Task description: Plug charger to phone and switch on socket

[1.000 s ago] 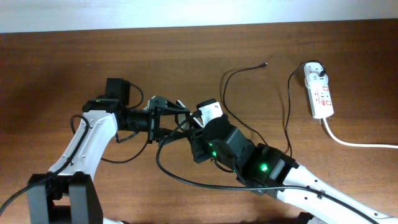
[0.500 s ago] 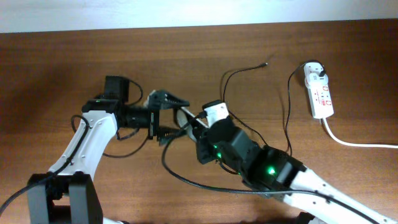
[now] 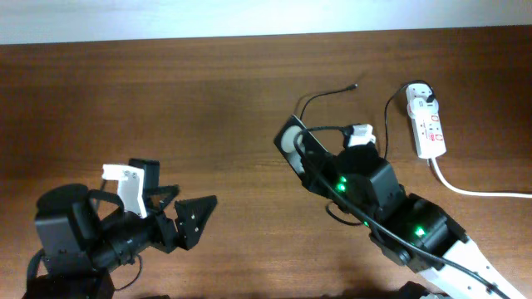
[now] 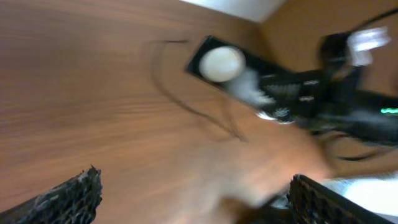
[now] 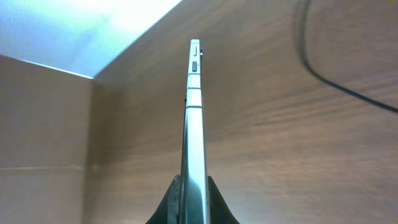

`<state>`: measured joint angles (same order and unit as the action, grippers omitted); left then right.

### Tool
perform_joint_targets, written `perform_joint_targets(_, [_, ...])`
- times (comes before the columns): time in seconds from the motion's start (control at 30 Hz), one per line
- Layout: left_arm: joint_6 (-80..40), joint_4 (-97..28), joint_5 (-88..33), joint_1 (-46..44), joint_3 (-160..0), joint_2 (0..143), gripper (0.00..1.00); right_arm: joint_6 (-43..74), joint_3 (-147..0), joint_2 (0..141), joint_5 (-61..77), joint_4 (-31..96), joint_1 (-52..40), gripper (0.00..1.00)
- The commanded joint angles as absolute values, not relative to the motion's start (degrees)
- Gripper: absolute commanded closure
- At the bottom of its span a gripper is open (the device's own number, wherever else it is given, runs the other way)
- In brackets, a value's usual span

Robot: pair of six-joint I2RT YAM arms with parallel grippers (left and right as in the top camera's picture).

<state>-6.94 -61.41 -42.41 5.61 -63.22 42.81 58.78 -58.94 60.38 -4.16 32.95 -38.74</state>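
The black phone's short end should stay free so that the charger can be plugged in. My left gripper should next take hold of the black phone by its long side (image 3: pixel 288 153) (image 4: pixel 219 79).
My right gripper (image 3: pixel 311 159) is shut on the black phone (image 3: pixel 290 139) and holds it roughly flat above the table's middle. In the right wrist view the phone (image 5: pixel 194 112) stands edge-on between the fingers (image 5: pixel 194 198). The charger's thin black cable (image 3: pixel 327 93) runs from the plug adapter on the white socket (image 3: pixel 427 126) at the far right; its tip (image 3: pixel 356 85) lies free just beyond the phone. The cable also shows in the right wrist view (image 5: pixel 336 82). My left gripper (image 3: pixel 184 211) is open and empty at the lower left (image 4: pixel 193 205). Its blurred view shows the phone (image 4: pixel 221 62).
The socket's thick white cord (image 3: pixel 474 191) runs off to the right edge. The right arm's black cables (image 3: pixel 366 218) hang along its body. The white wall (image 3: pixel 249 17) bounds the table at the back.
My left arm has pulled back from the phone to the lower left, open. My right gripper has carried the phone right and back, toward the cable.
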Motion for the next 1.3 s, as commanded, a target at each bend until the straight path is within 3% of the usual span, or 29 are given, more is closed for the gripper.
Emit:
perform_joint_targets(0.0, [-6.11,-58.00,-33.10,5.80,-56.80,43.72,0.01,59.46,-59.90,63.61,1.69,27.53,-38.54,0.96])
perform_joint_targets(0.07, [-19.90,-45.98,-39.38,5.80,-47.59,44.99,0.01,59.46,-59.90,66.04,2.46,26.11,-38.54,0.96])
perform_joint_targets(0.17, [-49.76,-17.08,-53.52,5.78,-35.11,51.05,0.01,61.23,-59.88,66.54,2.96,22.76,-38.61,0.96])
perform_joint_targets(0.27, [-69.82,-3.77,-58.85,5.74,-34.52,59.33,0.01,69.41,-59.79,68.77,3.75,21.21,-38.61,0.96])
perform_joint_targets(0.37, [-77.89,6.22,-57.12,3.53,-34.52,64.20,0.01,71.07,-59.79,74.24,12.56,11.97,-38.87,0.96])
perform_joint_targets(0.57, [-86.83,6.96,-50.43,0.73,-34.52,65.67,0.04,80.38,-59.79,80.51,19.07,7.84,-42.72,0.96])
perform_joint_targets(0.63, [-88.33,7.62,-48.80,0.73,-34.52,65.67,0.16,86.50,-59.79,80.51,20.21,7.84,-43.38,0.96])
perform_joint_targets(0.7, [-89.45,11.22,-48.36,0.73,-34.52,65.67,0.36,90.98,-59.79,80.51,20.49,7.79,-44.25,0.96])
perform_joint_targets(0.83, [-96.27,14.13,-48.38,0.73,-34.52,65.67,0.53,93.86,-59.79,80.53,18.17,7.44,-44.25,0.96])
perform_joint_targets(1.03, [-99.63,22.41,-48.16,-2.48,-34.52,65.67,0.57,93.95,-59.79,80.64,17.37,3.73,-44.31,0.96])
perform_joint_targets(1.27, [-99.57,21.80,-47.99,-3.66,-34.52,65.67,0.94,93.91,-59.79,80.64,17.37,1.76,-44.25,0.96])
